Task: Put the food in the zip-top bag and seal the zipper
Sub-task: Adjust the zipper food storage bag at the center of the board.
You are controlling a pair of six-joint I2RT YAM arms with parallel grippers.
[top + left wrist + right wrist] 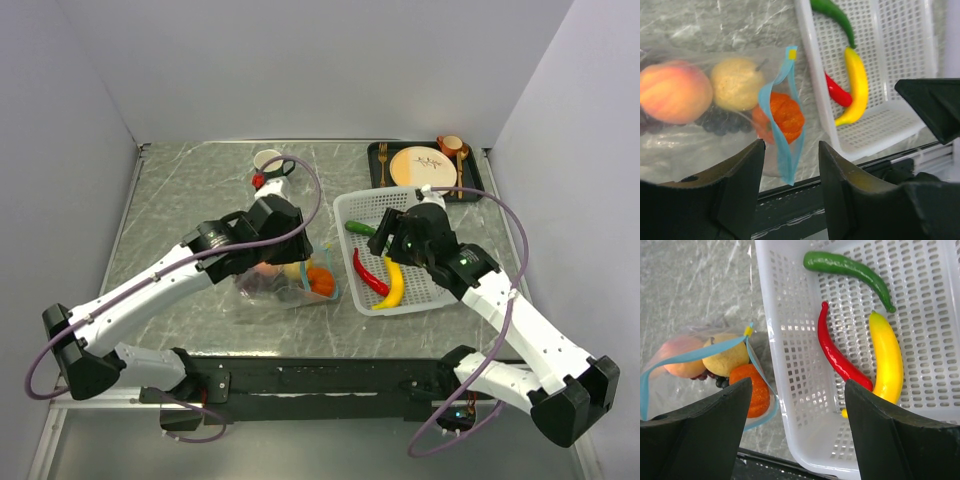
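My left gripper's open fingers are still above the zipper's near edge, which lies between them, so it is too early to close. The left gripper lowers next, then closes on the zipper.
The clear zip-top bag (262, 297) lies on the table left of the basket, its teal zipper (784, 150) gaping open toward the basket. Inside are a peach (672, 91), a pear (736, 83), dark grapes (722, 123) and a small orange (785, 114) pumpkin. The red chili (837, 356), banana (886, 356) and green pepper (850, 267) lie in the white mesh basket (772, 325). My left gripper (790, 187) is open and empty, hovering over the bag's mouth (290, 252). My right gripper (797, 440) is wide open and empty above the basket's near left corner (385, 240).
A dark tray (376, 152) at the back right holds a cream plate (423, 166), cutlery and an orange cup (452, 146). A dark green cup (266, 160) with a pale inside stands at the back centre. The table's front edge and a black rail run just below the bag.
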